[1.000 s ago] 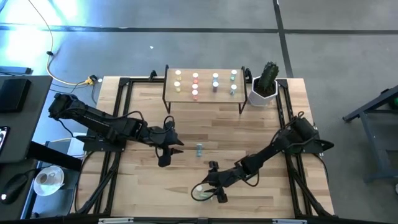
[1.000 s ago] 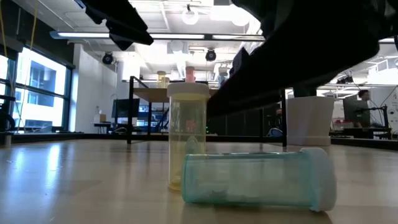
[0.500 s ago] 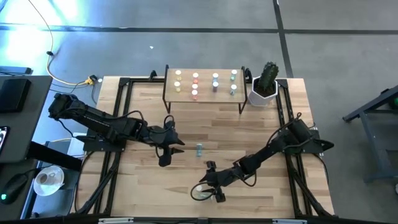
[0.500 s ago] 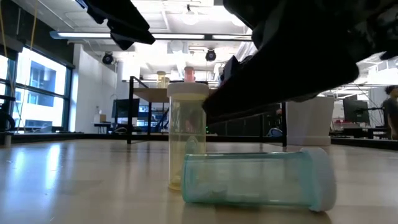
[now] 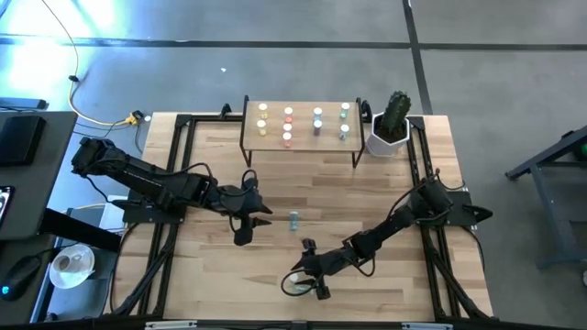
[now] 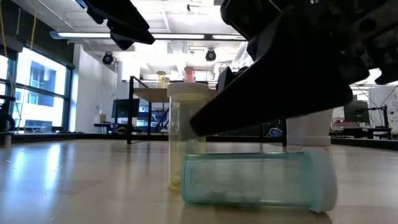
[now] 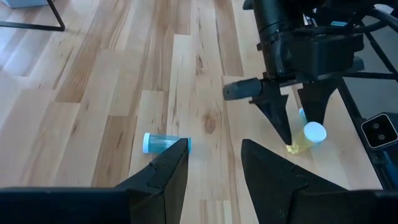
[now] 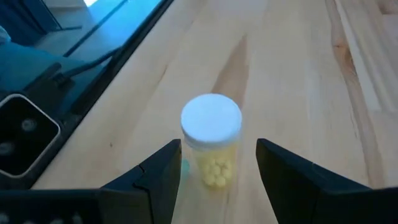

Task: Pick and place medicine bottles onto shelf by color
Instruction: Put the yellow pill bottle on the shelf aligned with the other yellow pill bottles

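My right gripper should close on the yellow bottle now: my fingertips are on either side of the bottle under its white cap (image 8: 211, 119), so they would hold it.
A yellow medicine bottle (image 8: 211, 140) with a white cap stands upright on the table near its front edge. My right gripper (image 8: 217, 146) is open, one finger on each side of the bottle with a gap on both sides. A teal bottle (image 6: 255, 180) lies on its side just in front of the yellow one (image 6: 186, 134). A blue bottle (image 5: 293, 220) lies on its side at mid table. Beside it, to the left, my left gripper (image 5: 249, 218) hangs open and empty. The shelf (image 5: 303, 147) stands at the far edge with several bottles on it.
A white pot with a cactus (image 5: 393, 124) stands to the right of the shelf. Black frame rails (image 5: 174, 183) run along the table's left and right sides. Bare wood lies between the shelf and the blue bottle.
My right gripper has come down, tipping further downward, until its open fingers stand around the yellow bottle. The bottles have not moved.
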Controlling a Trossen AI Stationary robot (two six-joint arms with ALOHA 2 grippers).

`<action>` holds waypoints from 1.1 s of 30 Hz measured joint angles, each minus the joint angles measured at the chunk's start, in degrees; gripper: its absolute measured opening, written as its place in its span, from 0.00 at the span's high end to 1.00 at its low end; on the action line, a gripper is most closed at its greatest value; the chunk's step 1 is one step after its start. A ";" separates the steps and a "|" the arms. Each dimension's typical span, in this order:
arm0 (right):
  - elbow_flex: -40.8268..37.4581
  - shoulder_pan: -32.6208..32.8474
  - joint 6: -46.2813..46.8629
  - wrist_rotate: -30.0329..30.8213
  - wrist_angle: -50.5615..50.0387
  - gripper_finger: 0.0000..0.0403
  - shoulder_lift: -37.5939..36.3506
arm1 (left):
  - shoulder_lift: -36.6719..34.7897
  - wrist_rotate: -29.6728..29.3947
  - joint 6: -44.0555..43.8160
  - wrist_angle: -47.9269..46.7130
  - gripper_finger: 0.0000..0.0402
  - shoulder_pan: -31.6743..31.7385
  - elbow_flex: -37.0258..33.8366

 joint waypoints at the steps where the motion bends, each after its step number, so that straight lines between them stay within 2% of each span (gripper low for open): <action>1: 0.00 0.00 -0.02 -0.06 0.87 0.50 0.28 | 0.00 0.00 0.00 0.01 0.65 -0.01 0.00; 24: 0.00 0.00 0.19 0.70 2.20 0.51 1.31 | 0.00 0.02 0.04 -0.02 0.65 0.00 0.00; 27: 0.00 0.00 0.28 0.70 2.21 0.53 1.31 | 0.00 0.02 0.04 -0.02 0.65 0.00 0.00; 33: 0.00 0.00 0.42 0.85 2.47 0.64 1.31 | 0.00 0.02 0.04 -0.02 0.65 0.00 0.00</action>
